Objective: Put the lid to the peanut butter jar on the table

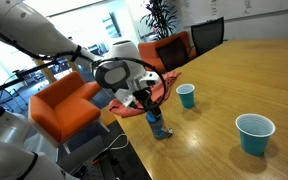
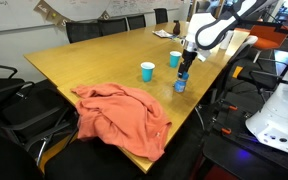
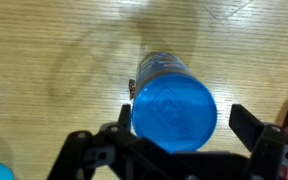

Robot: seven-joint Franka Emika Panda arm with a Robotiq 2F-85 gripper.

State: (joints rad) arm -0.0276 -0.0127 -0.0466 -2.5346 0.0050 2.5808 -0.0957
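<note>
I need to close my gripper on the round blue lid [image 1: 153, 113] [image 3: 174, 112], because my open fingers are down on either side of it.
The peanut butter jar [image 1: 158, 127] stands upright near the edge of the wooden table [image 1: 234, 75], with its blue lid [image 3: 174, 112] on top. It also shows in an exterior view [image 2: 181, 84]. In the wrist view the jar's blue label [image 3: 160, 66] shows beyond the lid. My gripper [image 3: 184, 116] is straight above the jar, open, with a finger on each side of the lid. The right finger stands clear of the lid. The gripper shows in both exterior views [image 1: 144, 102] [image 2: 185, 68], just over the jar.
Two teal cups [image 1: 186, 95] [image 1: 254, 133] stand on the table near the jar, and they also show in an exterior view [image 2: 147, 71] [image 2: 174, 58]. An orange cloth [image 2: 124, 115] hangs over the table's near corner. Orange chairs [image 1: 64, 105] stand beside the table edge.
</note>
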